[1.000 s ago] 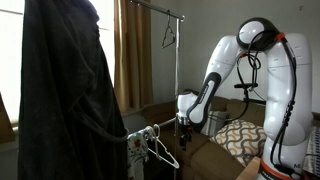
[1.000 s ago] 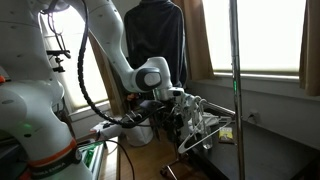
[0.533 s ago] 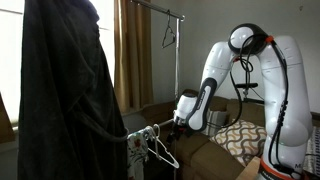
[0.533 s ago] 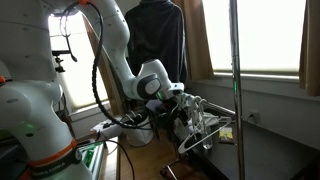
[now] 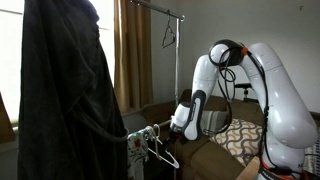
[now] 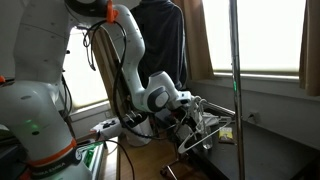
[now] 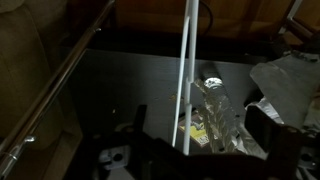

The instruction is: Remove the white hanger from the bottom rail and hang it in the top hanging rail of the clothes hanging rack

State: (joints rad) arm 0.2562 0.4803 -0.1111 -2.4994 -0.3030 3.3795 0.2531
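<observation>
The hanger's bars run in the gap but are beyond my fingers, so my gripper would miss them if it closed now. It should move about 5 cm outward and about 4 cm down before it closes on them.
The white hanger point(image 5: 160, 150) hangs on the bottom rail point(image 5: 140, 134) of the clothes rack, low in both exterior views; it also shows in the second exterior view point(image 6: 203, 126). In the wrist view its white bars point(image 7: 187, 80) run upright between my dark fingers. My gripper point(image 5: 180, 125) is low beside the hanger, seen too in an exterior view point(image 6: 186, 110). In the wrist view my gripper point(image 7: 210, 140) is open, with the fingers wide apart on either side of the bars. The top rail point(image 5: 150, 7) is high above.
A big dark garment point(image 5: 65, 90) hangs at one end of the rack. A dark hanger point(image 5: 168, 37) hangs from the top rail by the upright pole point(image 5: 178, 70). A patterned cushion point(image 5: 240, 135) lies on the sofa. Crumpled foil and a yellow item point(image 7: 215, 110) lie below.
The arm has folded and swung lower, which brought my gripper down and closer to the white hanger. The hanger has not moved.
</observation>
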